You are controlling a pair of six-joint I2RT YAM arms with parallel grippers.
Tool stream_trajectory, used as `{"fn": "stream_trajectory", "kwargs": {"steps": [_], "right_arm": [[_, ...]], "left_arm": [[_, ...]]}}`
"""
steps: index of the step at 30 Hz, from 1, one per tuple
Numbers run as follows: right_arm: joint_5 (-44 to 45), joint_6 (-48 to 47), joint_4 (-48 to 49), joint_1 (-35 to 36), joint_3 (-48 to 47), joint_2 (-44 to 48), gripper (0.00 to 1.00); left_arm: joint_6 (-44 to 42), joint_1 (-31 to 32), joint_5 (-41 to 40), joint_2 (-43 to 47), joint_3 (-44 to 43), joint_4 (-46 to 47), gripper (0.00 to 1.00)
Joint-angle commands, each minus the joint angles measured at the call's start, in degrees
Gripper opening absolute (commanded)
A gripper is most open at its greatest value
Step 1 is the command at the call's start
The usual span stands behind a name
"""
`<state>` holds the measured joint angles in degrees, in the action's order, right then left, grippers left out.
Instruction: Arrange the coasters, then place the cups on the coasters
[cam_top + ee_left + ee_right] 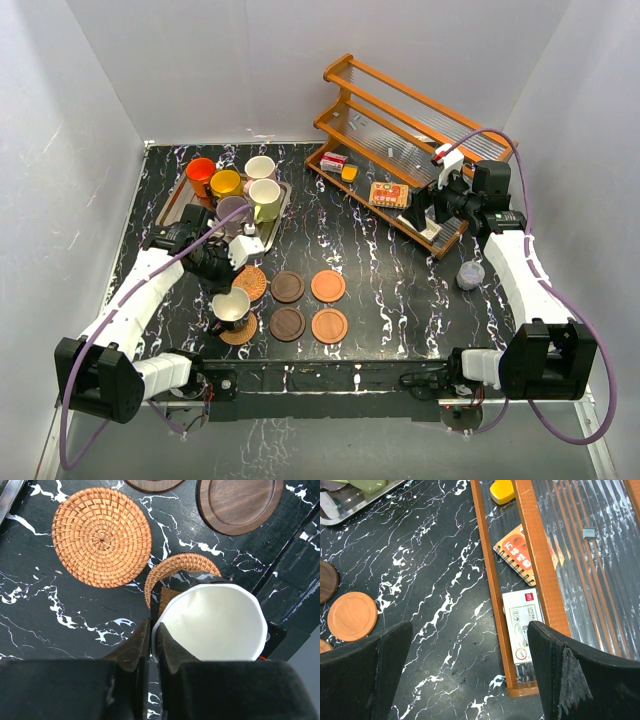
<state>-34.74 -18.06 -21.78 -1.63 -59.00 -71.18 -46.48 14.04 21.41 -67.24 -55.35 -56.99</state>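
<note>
My left gripper should release the black cup point(232, 306), since the near woven coaster lies flat below it with its edge showing, so the cup would stay there.
My left gripper point(233, 290) is shut on the rim of the black cup point(232, 306), white inside point(212, 622). One finger point(131, 647) is outside the wall and the other inside. The cup is over the near woven coaster point(181, 566), covering most of it; I cannot tell whether it touches. A second woven coaster point(250, 282) lies bare beside it. Two dark brown coasters point(288, 287) point(287, 323) and two orange-brown coasters point(328, 286) point(329, 325) lie in rows to the right. Orange point(200, 170), yellow point(225, 183), cream-pink point(260, 167), yellow-green point(265, 195) and lilac point(233, 212) cups stand in the tray point(282, 212). My right gripper point(470, 675) is open and empty beside the rack.
A wooden rack point(400, 125) stands at the back right with a notebook point(389, 194), a yellow item point(349, 172) and small boxes on its bottom shelf. A small translucent grey cup point(470, 274) sits by the right arm. White walls enclose the table.
</note>
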Motion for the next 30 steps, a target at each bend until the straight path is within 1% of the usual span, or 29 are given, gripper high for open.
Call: {"fn": "stream_trajectory", "kwargs": {"steps": [1, 6, 16, 20, 24, 30], "right_arm": [[-1.11, -0.28, 3.59, -0.22, 0.20, 1.60, 0.98], [-1.14, -0.32, 3.67, -0.22, 0.20, 1.65, 0.98], [-1.38, -0.25, 3.69, -0.31, 0.20, 1.65, 0.98], [-1.44, -0.20, 3.68, -0.31, 0.20, 1.57, 0.98], [-1.47, -0.17, 3.69, -0.31, 0.20, 1.52, 0.98], [-1.47, -0.17, 3.69, -0.39, 0.20, 1.74, 0.98]], "left_arm": [[-0.24, 0.22, 2.61, 1.54, 0.87, -2.70, 0.06], [-0.36, 0.27, 1.88, 1.43, 0.86, -2.96, 0.13], [-0.76, 0.21, 1.31, 1.46, -0.74, -3.81, 0.23], [-0.30, 0.21, 2.40, 1.24, -4.06, -4.57, 0.30], [1.85, 0.28, 2.67, 1.05, -8.93, -3.39, 0.40], [7.93, 0.22, 1.20, -1.42, -15.54, 1.63, 0.45]]}}
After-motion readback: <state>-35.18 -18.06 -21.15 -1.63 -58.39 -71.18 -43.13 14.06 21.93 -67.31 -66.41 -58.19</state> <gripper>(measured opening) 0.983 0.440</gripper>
